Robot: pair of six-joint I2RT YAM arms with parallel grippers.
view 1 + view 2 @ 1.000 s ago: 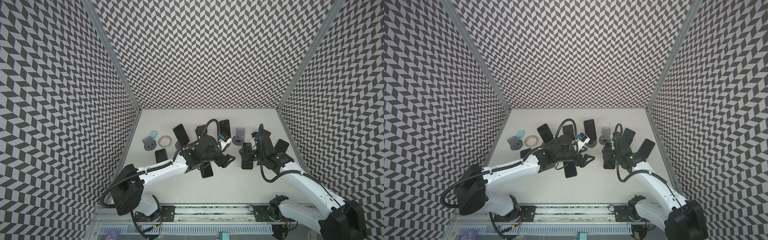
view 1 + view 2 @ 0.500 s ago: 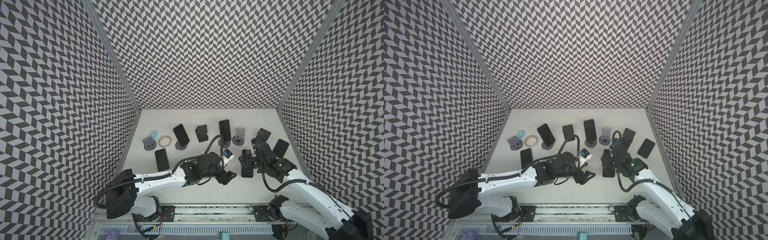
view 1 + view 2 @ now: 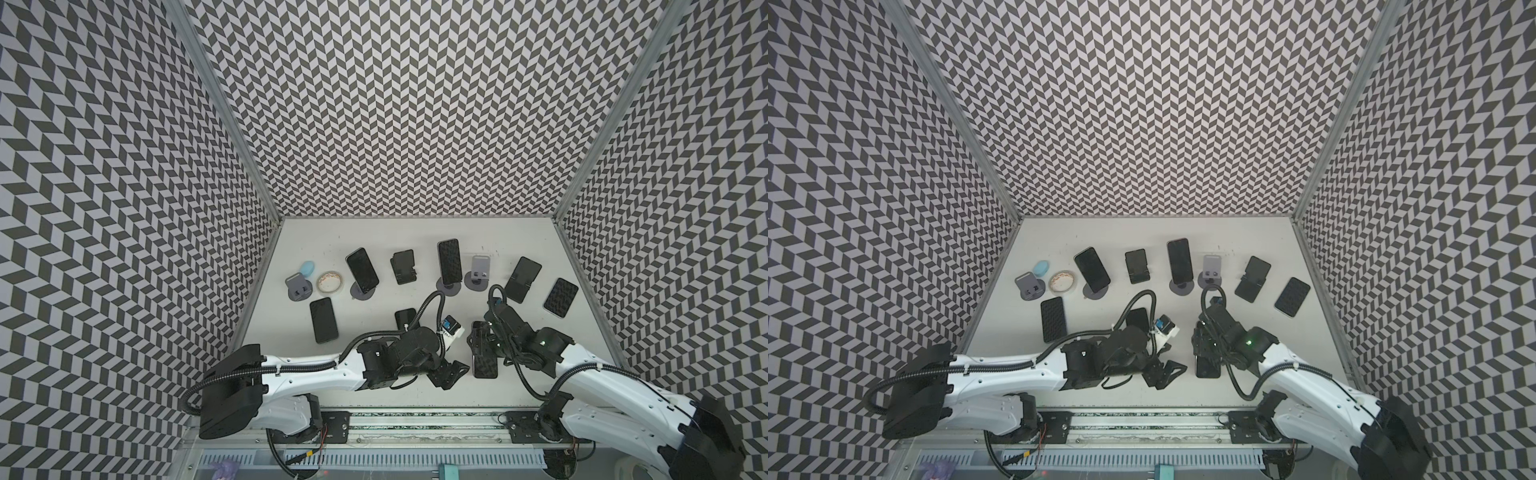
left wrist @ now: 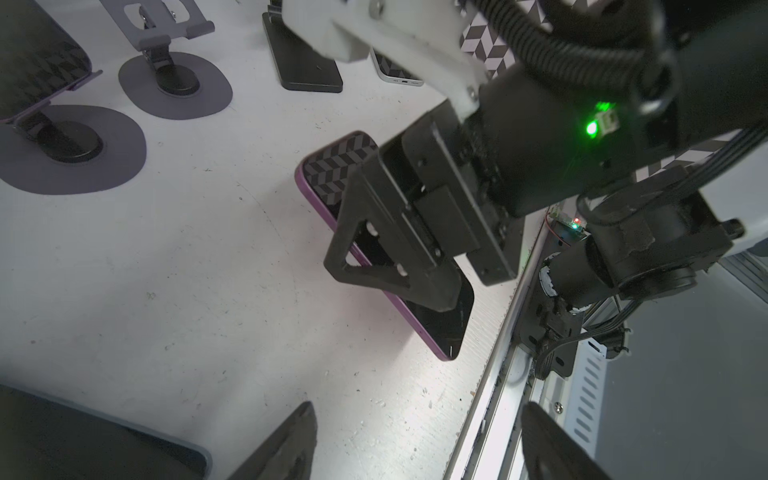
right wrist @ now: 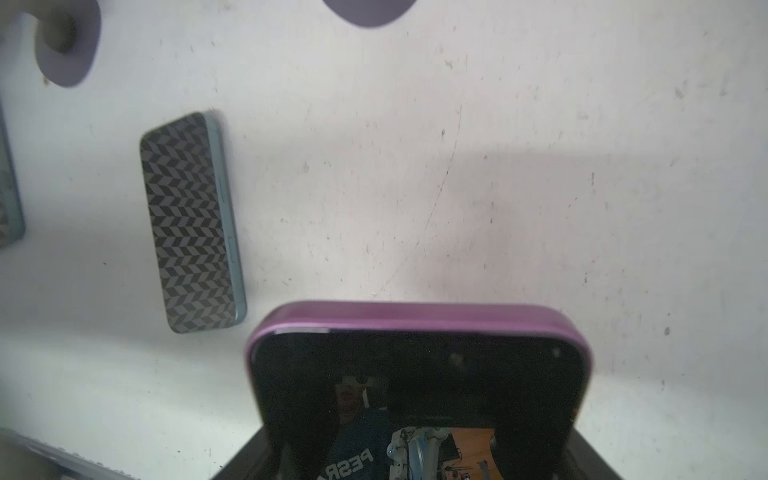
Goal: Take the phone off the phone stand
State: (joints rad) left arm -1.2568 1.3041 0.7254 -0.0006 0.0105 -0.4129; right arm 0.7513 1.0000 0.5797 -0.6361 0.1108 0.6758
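Note:
The phone's purple upper edge (image 5: 420,314) tilts high above the table. My right gripper should keep holding the purple-edged phone and lower it about 7 cm first, then let go once the phone lies flat.
A purple-edged phone (image 3: 485,366) (image 3: 1207,368) hangs tilted, low over the table's front, with my right gripper (image 3: 482,340) (image 3: 1204,345) shut across its width. The left wrist view shows this phone (image 4: 440,328) in the black fingers; whether its lower end touches the table I cannot tell. It fills the lower right wrist view (image 5: 415,374), hiding the right gripper (image 5: 419,457). Behind it stands an empty grey phone stand (image 3: 478,270) (image 3: 1210,270). Just left of the phone, my left gripper (image 3: 449,374) (image 4: 415,440) is open and holds nothing.
Two phones (image 3: 362,270) (image 3: 449,262) still lean on round-based stands. Two black stands (image 3: 403,266) (image 3: 521,278) and two grey ones hold nothing. Phones (image 3: 405,318) lie flat on the left (image 3: 323,320), on the right (image 3: 561,297) and under the left arm. A tape roll (image 3: 329,281) sits at the back left.
Both arms have drawn back from the row of stands towards the front edge. The right gripper carried the purple-edged phone with it; the left gripper stayed open.

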